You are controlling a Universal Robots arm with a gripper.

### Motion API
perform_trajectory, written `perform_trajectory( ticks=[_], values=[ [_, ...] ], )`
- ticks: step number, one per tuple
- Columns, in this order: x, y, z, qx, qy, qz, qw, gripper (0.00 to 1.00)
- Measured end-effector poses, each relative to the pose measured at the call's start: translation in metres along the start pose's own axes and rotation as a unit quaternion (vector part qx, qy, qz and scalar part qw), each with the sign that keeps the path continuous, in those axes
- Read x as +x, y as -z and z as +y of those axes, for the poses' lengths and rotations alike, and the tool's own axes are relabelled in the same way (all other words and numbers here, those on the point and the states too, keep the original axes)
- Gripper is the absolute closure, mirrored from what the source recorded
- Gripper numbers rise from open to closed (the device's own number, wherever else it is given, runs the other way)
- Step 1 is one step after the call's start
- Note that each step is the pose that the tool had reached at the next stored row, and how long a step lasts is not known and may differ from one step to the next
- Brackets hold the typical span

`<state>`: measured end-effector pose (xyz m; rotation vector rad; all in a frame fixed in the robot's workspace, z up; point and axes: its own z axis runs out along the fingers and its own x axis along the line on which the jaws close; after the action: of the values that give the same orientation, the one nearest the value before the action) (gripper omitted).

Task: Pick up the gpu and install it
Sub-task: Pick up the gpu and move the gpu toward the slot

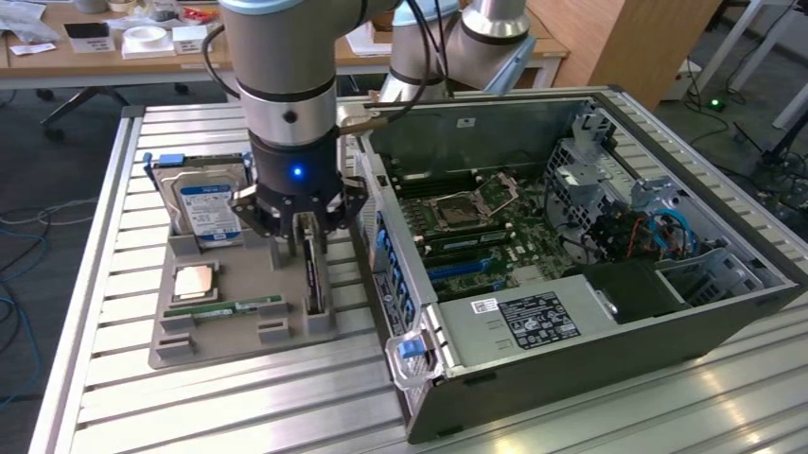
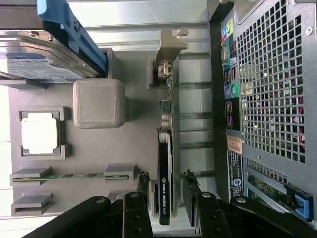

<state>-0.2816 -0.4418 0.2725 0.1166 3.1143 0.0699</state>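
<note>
I should grab the GPU across its flat-sided black cooler (image 2: 164, 178) next: uneven bare parts and a bent bracket crowd one end of the GPU.
The gpu (image 1: 313, 284) stands on its long edge in a slot of the grey holder (image 1: 227, 336), on the side nearest the computer case (image 1: 606, 312). In the wrist view the gpu (image 2: 166, 148) shows a green board edge, a black cooler with a label and a silvery end bracket (image 2: 168, 52). My gripper (image 1: 307, 248) hangs straight down over the card. Its black fingers (image 2: 143, 181) straddle the cooler end, one on each face, with a narrow gap on both sides. The gripper (image 2: 166, 177) is open and the card rests in its slot.
The holder (image 2: 133, 144) also carries a hard drive (image 1: 208, 208) with a blue-white label, a square processor (image 1: 192, 282) and a narrow green memory stick (image 1: 227, 305). The open case shows its motherboard (image 1: 467, 227); its perforated rear wall (image 2: 267, 89) stands close beside the card.
</note>
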Motion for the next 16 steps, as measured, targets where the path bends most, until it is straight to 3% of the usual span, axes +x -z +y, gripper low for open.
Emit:
perform_trajectory(
  ticks=[16],
  values=[
    [-0.0038, -0.0025, 0.0003, 0.0001, 0.0, 0.0001, 1.0, 0.58]
  ],
)
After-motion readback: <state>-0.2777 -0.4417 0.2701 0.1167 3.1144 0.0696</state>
